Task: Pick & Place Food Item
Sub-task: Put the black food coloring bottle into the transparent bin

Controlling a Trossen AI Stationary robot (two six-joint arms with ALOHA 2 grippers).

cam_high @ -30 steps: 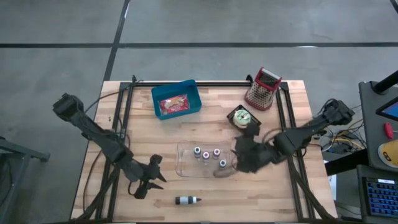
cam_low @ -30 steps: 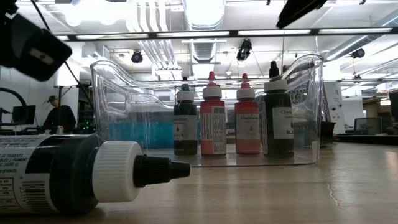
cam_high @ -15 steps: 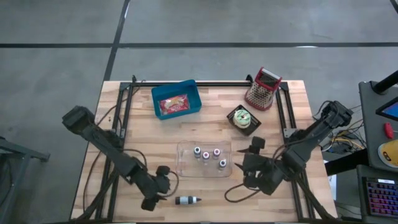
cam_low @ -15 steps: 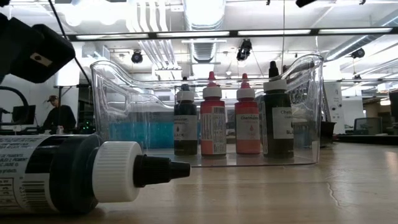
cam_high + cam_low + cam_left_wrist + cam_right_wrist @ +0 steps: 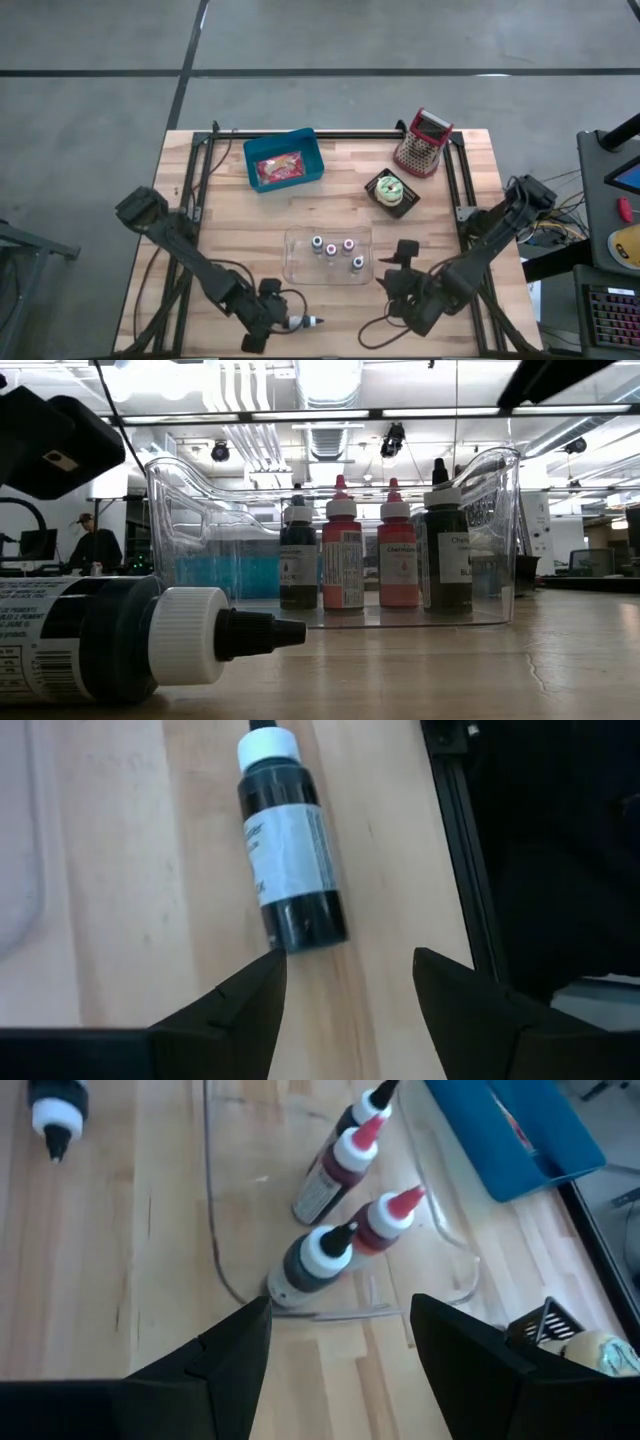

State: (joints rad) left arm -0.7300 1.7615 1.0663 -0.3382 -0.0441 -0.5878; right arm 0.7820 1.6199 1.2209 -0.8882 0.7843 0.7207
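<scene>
The left gripper grabs the dark bottle by its base [image 5: 309, 923] next, to stand the bottle upright in the clear tray.
A dark food-colouring bottle [image 5: 303, 322] [image 5: 290, 850] with a white cap lies on its side near the table's near edge. My left gripper [image 5: 283, 318] [image 5: 350, 960] is open, slanting down just behind the bottle's base; its fingertips are short of the bottle. A clear tray [image 5: 296, 262] holds several upright bottles [image 5: 343, 555], red and dark. My right gripper [image 5: 388, 272] [image 5: 342, 1305] is open above the table at the tray's right end, holding nothing.
A blue bin [image 5: 305, 150] with a red packet sits at the far left. A red-handled grater [image 5: 423, 142] and a black dish with a green-topped cake [image 5: 392, 190] stand at the far right. Black frame rails [image 5: 200, 180] run along the table's sides.
My left gripper has gone toward the near edge and to the right, tipping further down, and now stands at the lying bottle's base. My right gripper has drawn back from the tray's right end toward the near edge. The bottles and the tray have kept still.
</scene>
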